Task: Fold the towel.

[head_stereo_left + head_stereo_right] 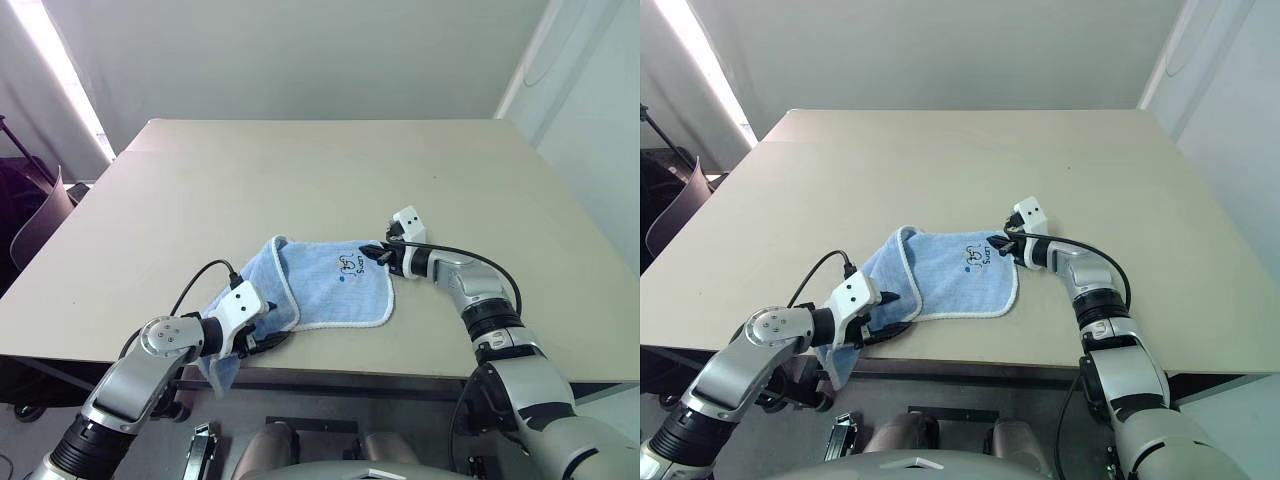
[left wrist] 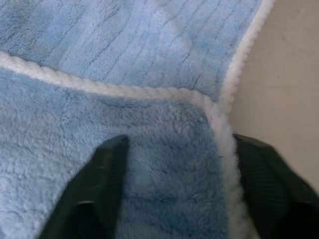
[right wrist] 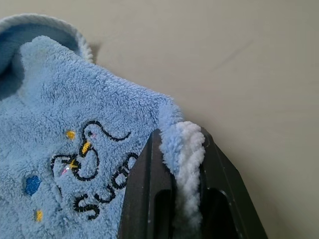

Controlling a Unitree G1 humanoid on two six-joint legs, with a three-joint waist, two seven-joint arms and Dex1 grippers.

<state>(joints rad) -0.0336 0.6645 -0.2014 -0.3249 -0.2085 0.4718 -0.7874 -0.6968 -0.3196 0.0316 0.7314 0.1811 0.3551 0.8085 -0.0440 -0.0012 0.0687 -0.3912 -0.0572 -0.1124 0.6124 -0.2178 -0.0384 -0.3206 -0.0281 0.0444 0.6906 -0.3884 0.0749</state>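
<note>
The left gripper grabs the bunched towel by its folded-over corner with white edging next, to straighten the towel.
The light-blue towel (image 1: pixel 330 280) with white edging lies on the table near its front edge, and its left part is bunched and hangs over that edge. Its dark logo (image 1: pixel 348 266) faces up near the far right corner. My right gripper (image 1: pixel 380 254) is shut on that corner; the white edging is pinched between its fingers (image 3: pixel 144 199). My left gripper (image 1: pixel 262 335) sits at the towel's near left part. Its fingers (image 2: pixel 94 199) stand apart, with a folded-over corner of the towel (image 2: pixel 164 164) between them.
The beige table (image 1: pixel 300 170) stretches far behind the towel. Its front edge (image 1: pixel 420 368) runs just below my left gripper. A dark chair (image 1: pixel 40 225) stands off the table's left side.
</note>
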